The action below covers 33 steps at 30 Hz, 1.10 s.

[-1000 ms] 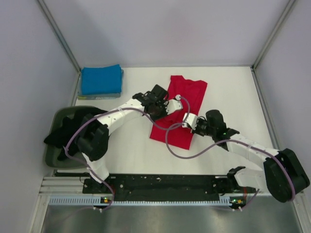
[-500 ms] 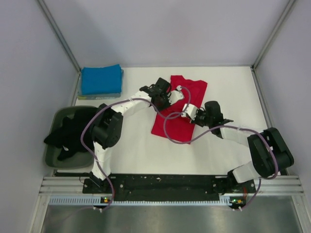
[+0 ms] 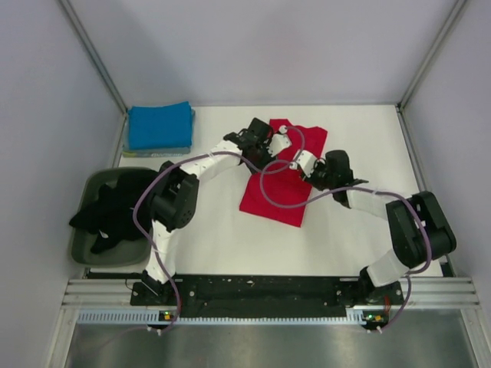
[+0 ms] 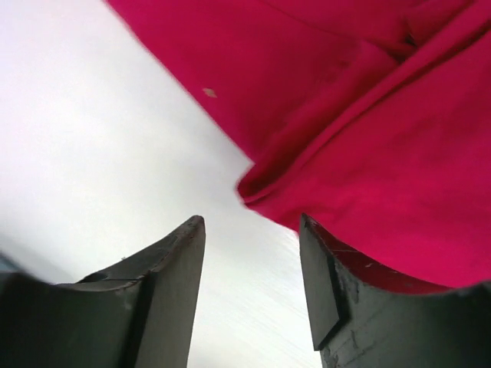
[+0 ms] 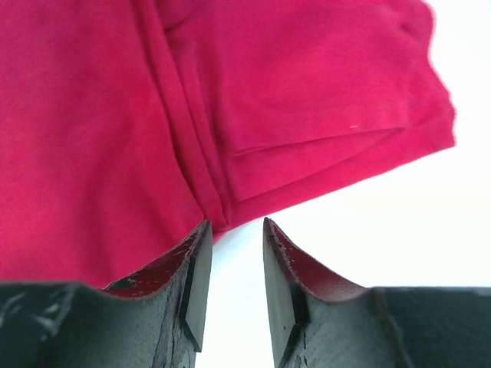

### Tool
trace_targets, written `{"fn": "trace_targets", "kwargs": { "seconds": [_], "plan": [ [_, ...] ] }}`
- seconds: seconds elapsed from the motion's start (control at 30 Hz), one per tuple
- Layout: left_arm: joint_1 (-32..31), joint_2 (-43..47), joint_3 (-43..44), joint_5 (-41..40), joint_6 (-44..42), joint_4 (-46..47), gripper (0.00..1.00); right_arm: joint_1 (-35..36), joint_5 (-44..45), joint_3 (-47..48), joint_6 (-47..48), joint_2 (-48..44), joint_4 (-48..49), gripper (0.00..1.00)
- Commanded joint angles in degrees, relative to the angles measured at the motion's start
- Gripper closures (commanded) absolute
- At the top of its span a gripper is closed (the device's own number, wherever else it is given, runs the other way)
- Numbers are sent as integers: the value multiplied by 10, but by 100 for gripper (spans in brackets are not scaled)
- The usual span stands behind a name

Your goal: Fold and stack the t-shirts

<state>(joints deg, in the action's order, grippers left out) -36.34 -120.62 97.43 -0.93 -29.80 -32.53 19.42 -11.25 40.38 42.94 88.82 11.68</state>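
Observation:
I need to grab the red t-shirt [image 3: 278,195] next with my right gripper, by its near-end corner on my right gripper's side. Then I will fold that end over the t-shirt's far end.
A red t-shirt [image 3: 278,195] lies folded into a long strip on the white table, slanting from the far middle toward me. My left gripper [image 3: 281,142] hovers at the strip's left edge about halfway along it, open, with nothing between its fingers; in the left wrist view that gripper [image 4: 252,224] has the red t-shirt [image 4: 368,115] edge just beyond its tips. My right gripper [image 3: 304,162] is open over the shirt's right side; in the right wrist view the right gripper [image 5: 234,224] frames bare table below the red t-shirt [image 5: 291,84] hem. A blue t-shirt [image 3: 159,125] sits folded at the far left.
A dark grey-green tub [image 3: 83,244] stands at the left edge with a crumpled black t-shirt [image 3: 113,211] in it. Purple cables [image 3: 276,201] loop over the red shirt. Grey walls with metal posts close in the table on three sides.
Both grippers have travelled toward the far end of the red shirt and have gone from shut to open, letting go of the cloth.

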Motion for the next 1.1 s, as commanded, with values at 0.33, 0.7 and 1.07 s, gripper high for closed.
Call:
{"fn": "trace_targets", "kwargs": {
  "seconds": [0.33,0.7,1.07],
  "plan": [
    [46,126,-48,184,-27,-22,59,-31,-238,0,-30,-189,-80,66],
    [19,290,-370,252,-164,100,37,192,-63,-132,79,-308,-231,43],
    [-29,243,-404,150,-182,148,37,220,11,-105,56,-166,-209,54]
  ]
}}
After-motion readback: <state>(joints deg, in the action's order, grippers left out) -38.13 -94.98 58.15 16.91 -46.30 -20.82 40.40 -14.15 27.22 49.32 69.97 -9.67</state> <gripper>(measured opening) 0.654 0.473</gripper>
